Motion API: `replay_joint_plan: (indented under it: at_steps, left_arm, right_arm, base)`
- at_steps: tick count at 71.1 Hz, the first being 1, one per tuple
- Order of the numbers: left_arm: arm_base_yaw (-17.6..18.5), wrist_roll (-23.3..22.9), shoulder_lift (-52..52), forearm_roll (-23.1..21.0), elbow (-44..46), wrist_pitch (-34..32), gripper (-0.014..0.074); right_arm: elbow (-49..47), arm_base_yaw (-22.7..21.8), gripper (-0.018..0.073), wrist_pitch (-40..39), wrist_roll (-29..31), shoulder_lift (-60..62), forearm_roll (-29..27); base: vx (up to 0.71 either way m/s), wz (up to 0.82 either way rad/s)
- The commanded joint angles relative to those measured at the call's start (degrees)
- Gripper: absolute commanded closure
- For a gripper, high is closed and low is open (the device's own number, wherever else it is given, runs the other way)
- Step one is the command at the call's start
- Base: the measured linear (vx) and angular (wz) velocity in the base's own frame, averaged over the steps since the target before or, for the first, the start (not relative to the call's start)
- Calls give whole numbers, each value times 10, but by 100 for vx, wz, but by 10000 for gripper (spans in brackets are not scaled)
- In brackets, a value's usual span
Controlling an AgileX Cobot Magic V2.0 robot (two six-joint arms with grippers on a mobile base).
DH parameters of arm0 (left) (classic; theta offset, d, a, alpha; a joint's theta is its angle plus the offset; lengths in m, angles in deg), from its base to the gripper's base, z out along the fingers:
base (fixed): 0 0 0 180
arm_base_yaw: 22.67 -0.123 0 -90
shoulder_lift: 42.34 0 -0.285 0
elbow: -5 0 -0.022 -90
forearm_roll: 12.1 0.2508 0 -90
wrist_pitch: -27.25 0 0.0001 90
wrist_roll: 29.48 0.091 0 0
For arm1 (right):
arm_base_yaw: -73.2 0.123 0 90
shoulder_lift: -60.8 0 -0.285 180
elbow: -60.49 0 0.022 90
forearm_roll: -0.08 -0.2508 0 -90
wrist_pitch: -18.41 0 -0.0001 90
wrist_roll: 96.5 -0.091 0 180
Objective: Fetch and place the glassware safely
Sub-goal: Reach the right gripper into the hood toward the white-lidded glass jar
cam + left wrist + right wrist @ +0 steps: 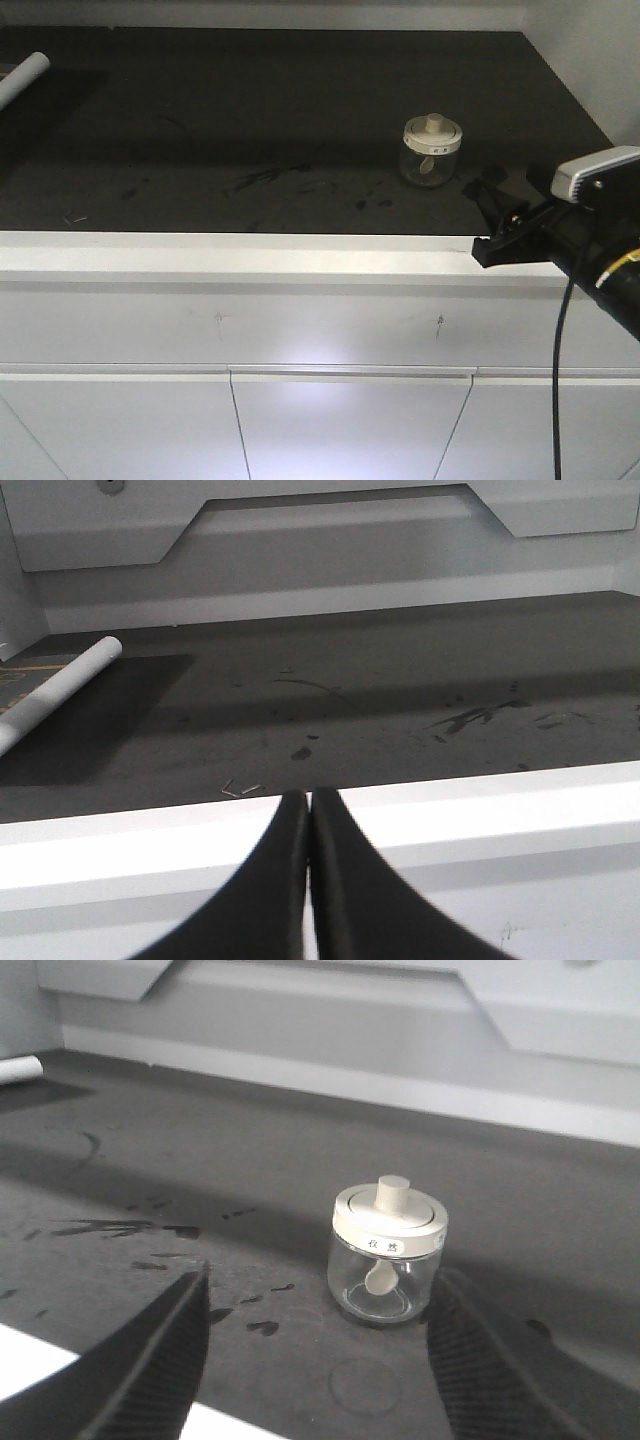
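My right gripper is to grip the jar by its lid's knob (pixel 434 122), which leaves the glass jar's clear body (pixel 424 171) free. The glassware can then be fetched safely.
The glass jar (pixel 431 151), small and clear with a cream-white knobbed lid, stands upright on the dark countertop (pixel 250 130) right of the middle. In the right wrist view the jar (pixel 388 1250) stands ahead of my right gripper (pixel 325 1295), nearer its right finger, with a small white spoon inside. My right gripper (pixel 500 215) is open and empty, at the counter's front edge, right of and in front of the jar. My left gripper (pixel 308 805) is shut and empty, over the white front edge of the counter; it does not show in the front view.
A white cylindrical tube (pixel 22 78) lies at the far left of the countertop; it also shows in the left wrist view (pixel 58 690). Dark smudges mark the counter's middle. A white wall panel (pixel 330 540) stands behind. White cabinet fronts (pixel 300 420) lie below the edge.
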Motion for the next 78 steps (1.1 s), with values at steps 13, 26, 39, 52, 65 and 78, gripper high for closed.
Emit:
replay_joint_plan:
  at_steps: [13, 26, 39, 52, 65, 78]
  left_arm:
    - [-2, -5, -1, -4, 15, -41, 603]
    - [-2, -5, -1, -4, 15, -41, 603]
    - [-2, -5, -1, -4, 15, -41, 603]
    - [-2, -5, -1, -4, 15, -41, 603]
    - [-2, -5, -1, -4, 15, -41, 603]
    - [-2, -5, -1, -4, 15, -41, 603]
  right_arm:
    - [-171, 0, 99, -58, 1, -136, -19]
    - [-295, 0, 99, -55, 1, -232, -19]
    - [-400, 0, 99, -37, -2, -313, -24]
    - [-493, 0, 99, -3, -6, -385, -34]
    - [-552, 0, 99, 16, -7, -437, -34]
    - [-566, 0, 99, 34, -7, -460, -34]
  base:
    - [0, 0]
    - [0, 0]
    - [0, 0]
    - [0, 0]
    - [0, 0]
    - [0, 0]
